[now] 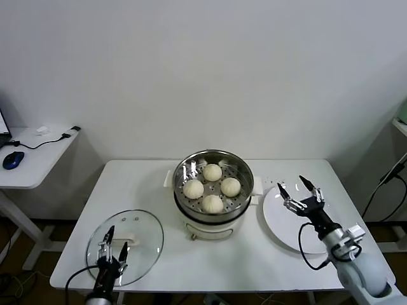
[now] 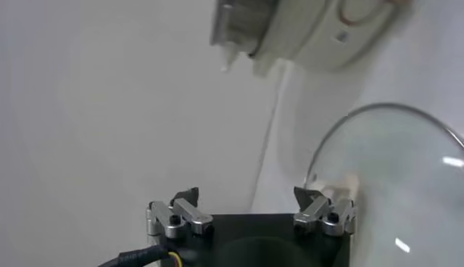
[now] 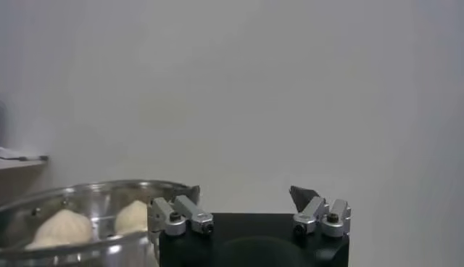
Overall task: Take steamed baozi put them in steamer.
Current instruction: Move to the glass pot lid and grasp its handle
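Note:
The glass lid lies flat and is too wide for the gripper's fingers, so the left gripper needs to grab the lid next by the narrow handle standing on top of it.
The steamer stands mid-table, a shiny steel pot on a white base. Several cream-white baozi lie on its perforated tray: one at the back, one at the left, one at the right and one at the front. My right gripper is open and empty, raised above the white plate to the steamer's right. Its wrist view shows the steamer rim and two baozi. My left gripper is open and empty above the glass lid.
The round glass lid lies flat at the table's front left and shows in the left wrist view. A side desk with a blue mouse stands at far left. The white plate is bare.

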Tool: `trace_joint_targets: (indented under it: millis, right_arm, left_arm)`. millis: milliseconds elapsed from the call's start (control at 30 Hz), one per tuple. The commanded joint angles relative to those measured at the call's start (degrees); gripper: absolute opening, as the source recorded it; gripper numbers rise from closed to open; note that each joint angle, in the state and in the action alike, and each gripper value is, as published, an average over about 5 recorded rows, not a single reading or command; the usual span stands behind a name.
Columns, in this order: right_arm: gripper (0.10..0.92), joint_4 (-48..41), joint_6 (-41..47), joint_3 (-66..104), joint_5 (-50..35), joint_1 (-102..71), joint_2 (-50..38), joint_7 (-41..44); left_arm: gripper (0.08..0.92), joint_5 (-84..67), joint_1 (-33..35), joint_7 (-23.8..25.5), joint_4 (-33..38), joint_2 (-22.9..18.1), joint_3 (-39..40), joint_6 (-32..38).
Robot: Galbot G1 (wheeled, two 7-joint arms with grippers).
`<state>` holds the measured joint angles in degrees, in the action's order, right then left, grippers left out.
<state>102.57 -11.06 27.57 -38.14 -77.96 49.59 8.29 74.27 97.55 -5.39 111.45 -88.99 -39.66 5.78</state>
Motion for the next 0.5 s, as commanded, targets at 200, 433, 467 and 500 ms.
trace_joint_targets:
  millis: [200, 433, 467, 500]
  right_arm:
    - [0.823, -1.5, 0.2, 7.3, 3.7, -4.2, 4.8, -0.7]
    - [0.823, -2.2, 0.2, 7.1, 4.6, -3.5, 4.8, -0.7]
    - [0.823, -2.3, 0.1, 7.1, 4.7, -3.5, 4.9, -0.7]
    - [0.823, -2.4, 0.1, 7.1, 4.8, -3.4, 4.9, -0.7]
  left_arm:
    - [0.823, 18.4, -8.0, -10.6, -16.5, -0.1, -3.3, 2.5]
    - [0.823, 18.6, -11.5, -12.3, -19.7, 0.6, -4.0, 2.1]
    - [0.823, 18.6, -11.9, -12.7, -20.0, 0.7, -3.9, 1.9]
    - [0.823, 18.5, -12.2, -13.1, -20.2, 0.8, -3.8, 1.7]
